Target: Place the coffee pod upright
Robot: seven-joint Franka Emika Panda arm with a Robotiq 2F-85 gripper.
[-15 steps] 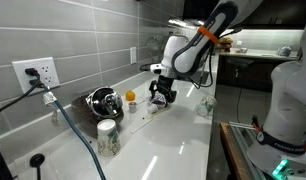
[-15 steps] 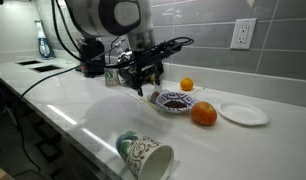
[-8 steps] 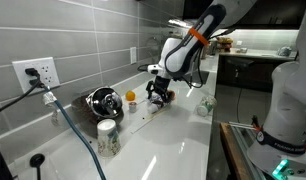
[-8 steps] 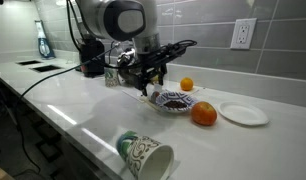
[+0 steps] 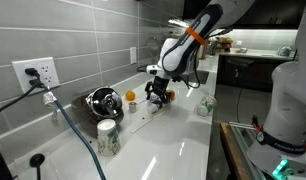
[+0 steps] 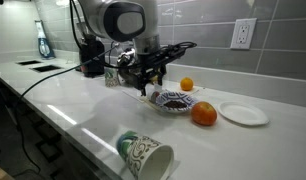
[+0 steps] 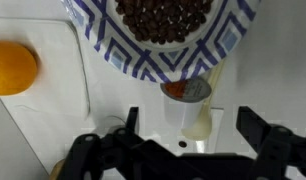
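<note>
The gripper's fingers are still above the pod, which is right beside the bowl of coffee beans, so they would miss the pod if they closed now. The gripper needs to go lower first, then close on the pod.
In the wrist view the coffee pod (image 7: 186, 102) is a small whitish capsule with a reddish-brown flat end. It seems to lie on its side on the white counter, flat end towards the patterned bowl (image 7: 128, 62). My gripper (image 7: 188, 122) is open, its dark fingers (image 7: 130, 118) still above the pod without touching it. In both exterior views the gripper (image 5: 158, 96) (image 6: 146, 87) hangs low over the counter beside the bowl (image 6: 174, 101). The pod can be made out there as a small white capsule by the bowl, under the gripper.
A tomato (image 7: 13, 68) (image 6: 203, 114) lies by the bowl, with a smaller orange (image 6: 186, 84) behind. A white plate (image 6: 243, 113) sits further along. A patterned cup (image 6: 143, 155) lies on its side near the counter edge. Cables run from the wall outlet (image 5: 35, 72).
The gripper has shifted slightly towards the bowl over the last second. It has barely moved in the last half second. Nothing was grasped.
</note>
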